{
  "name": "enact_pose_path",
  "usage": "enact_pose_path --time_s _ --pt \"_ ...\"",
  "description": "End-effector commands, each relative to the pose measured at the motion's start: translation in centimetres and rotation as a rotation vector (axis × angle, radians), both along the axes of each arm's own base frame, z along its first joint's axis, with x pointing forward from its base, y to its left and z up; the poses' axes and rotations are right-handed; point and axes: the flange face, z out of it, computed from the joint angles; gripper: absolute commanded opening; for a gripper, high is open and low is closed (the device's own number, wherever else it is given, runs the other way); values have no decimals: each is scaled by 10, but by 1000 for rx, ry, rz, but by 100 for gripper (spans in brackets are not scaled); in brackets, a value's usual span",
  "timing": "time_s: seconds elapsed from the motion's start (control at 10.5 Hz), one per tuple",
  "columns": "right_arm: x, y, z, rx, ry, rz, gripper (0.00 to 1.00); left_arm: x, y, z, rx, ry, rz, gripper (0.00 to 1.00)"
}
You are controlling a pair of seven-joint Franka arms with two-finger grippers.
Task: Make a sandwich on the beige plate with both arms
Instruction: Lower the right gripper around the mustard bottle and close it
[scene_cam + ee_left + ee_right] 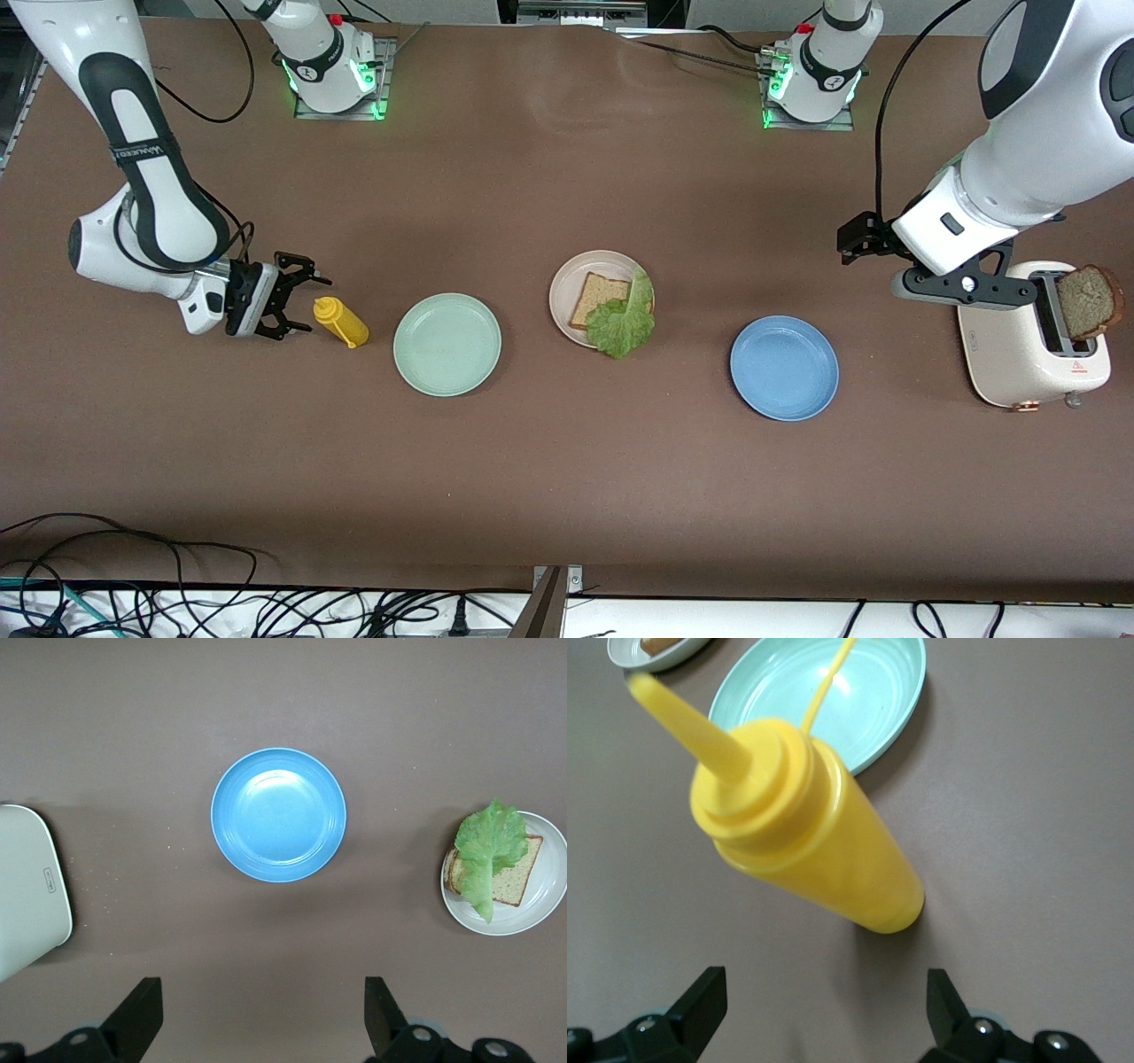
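My right gripper will next bring sauce to the bread slice on the beige plate, so it will grab the yellow squeeze bottle by its body (345, 323).
The beige plate (567, 292) lies mid-table with one brown bread slice (602, 297) on it and a green lettuce leaf (625, 323) draped over the slice and the rim. They also show in the left wrist view: plate (545, 904), bread (518, 881), lettuce (487, 850). A second bread slice (1088, 301) stands in the toaster (1019, 354). My left gripper (858, 239) (261, 985) is open and empty, up in the air beside the toaster. My right gripper (301, 297) (824, 974) is open and empty, low beside a yellow squeeze bottle (341, 322) (806, 833).
A mint-green plate (447, 344) (868, 691) lies between the bottle and the beige plate. A blue plate (784, 367) (279, 815) lies between the beige plate and the toaster (27, 895). Cables run along the table edge nearest the front camera.
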Motion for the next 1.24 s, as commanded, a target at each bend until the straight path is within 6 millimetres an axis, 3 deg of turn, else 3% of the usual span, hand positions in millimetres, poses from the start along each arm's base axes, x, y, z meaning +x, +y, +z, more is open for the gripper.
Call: enact_pose_path --time_s 0.0,0.67,0.96,1.15 --pt "8 7 -4 13 -25 10 100 -5 -1 6 28 -4 15 100" --pt "20 22 -18 23 -26 39 100 -5 0 6 29 -5 23 100" --pt "24 44 -23 60 -34 40 100 -5 -1 6 28 -5 21 100" --pt "25 45 -25 51 -44 40 100 -5 0 6 29 -5 23 100"
